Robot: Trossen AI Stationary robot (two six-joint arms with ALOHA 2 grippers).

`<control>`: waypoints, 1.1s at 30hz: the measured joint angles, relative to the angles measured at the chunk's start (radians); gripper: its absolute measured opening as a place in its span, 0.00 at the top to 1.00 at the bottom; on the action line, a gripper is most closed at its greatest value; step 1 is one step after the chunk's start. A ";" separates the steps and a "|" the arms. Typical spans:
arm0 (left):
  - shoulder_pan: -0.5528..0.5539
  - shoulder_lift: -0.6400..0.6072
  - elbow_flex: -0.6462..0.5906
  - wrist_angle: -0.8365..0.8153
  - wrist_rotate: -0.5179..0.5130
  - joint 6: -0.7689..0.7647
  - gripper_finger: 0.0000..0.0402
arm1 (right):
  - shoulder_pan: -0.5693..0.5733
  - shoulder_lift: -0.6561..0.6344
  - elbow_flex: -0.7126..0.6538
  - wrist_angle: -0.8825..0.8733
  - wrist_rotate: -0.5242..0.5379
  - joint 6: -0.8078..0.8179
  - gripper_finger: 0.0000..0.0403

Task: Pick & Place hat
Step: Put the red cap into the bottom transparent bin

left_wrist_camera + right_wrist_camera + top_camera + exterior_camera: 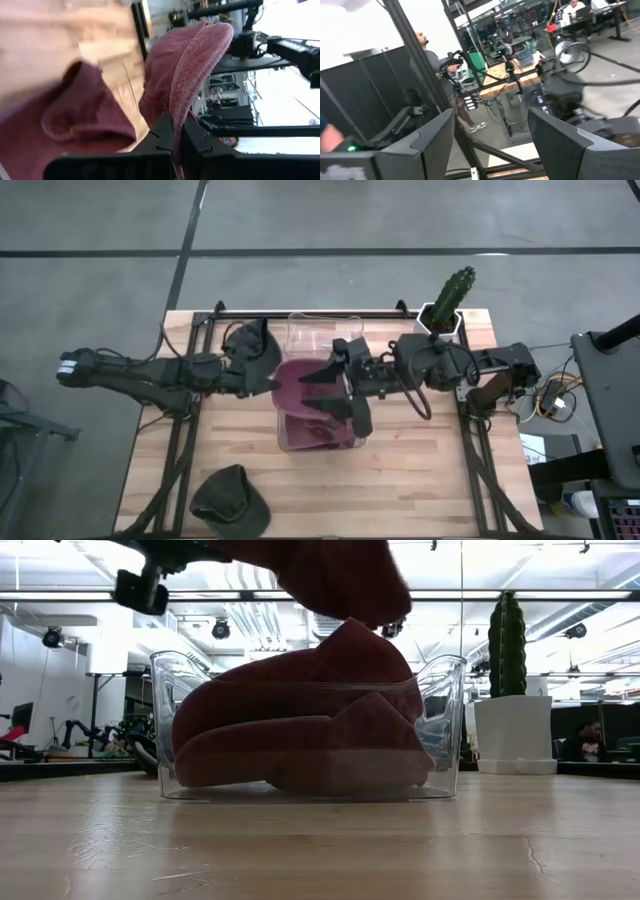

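Observation:
The maroon hat [298, 364] is still up in the air above the bin, so it's too early to let go. My left gripper has to keep holding the maroon hat and should lower it about 12 cm into the plastic bin first.
A maroon hat [298, 378] hangs over the left part of a clear plastic bin [358, 442]; it also shows in the low view [340, 580] above the bin [445, 690]. More maroon hats [300, 730] lie stacked inside the bin. My left gripper [268, 377] is shut on the raised hat at the bin's left wall. My right gripper [326, 392] is open and empty over the bin's middle, and its wrist view [490, 145] looks into the room. A dark green hat [230, 498] lies on the table near the front edge. My left gripper pinches the maroon hat's stitched brim edge [176, 107] between its two fingers [162, 135]. The fingers come from the table's left, about level. The hat is lifted above the hats in the bin, and its crown [90, 115] hangs beside the fingers.
A potted cactus [448, 302] in a white pot stands at the table's far right, behind my right arm. Black frame rails [300, 313] run along the table's far edge and sides. Bare wood [400, 490] lies in front of the bin.

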 joint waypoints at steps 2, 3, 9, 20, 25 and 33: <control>-0.036 0.010 0.000 -0.005 -0.007 -0.023 0.99 | -0.006 0.000 0.000 -0.002 0.001 -0.011 0.39; -0.057 0.017 0.000 -0.010 -0.032 -0.026 0.99 | -0.007 0.000 0.000 -0.003 0.001 -0.020 0.39; -0.180 0.078 0.000 -0.039 -0.289 -0.081 0.99 | -0.006 0.002 0.000 -0.004 0.002 -0.044 0.40; -0.301 0.235 0.000 -0.024 -0.340 -0.146 0.99 | -0.006 0.003 0.000 -0.035 0.002 -0.044 0.40; -0.302 0.316 0.000 -0.018 -0.340 -0.155 0.99 | -0.006 0.003 0.000 -0.074 0.003 -0.044 0.41; -0.302 0.400 0.000 0.011 -0.322 -0.180 0.95 | -0.006 0.003 0.000 -0.088 0.002 -0.044 0.40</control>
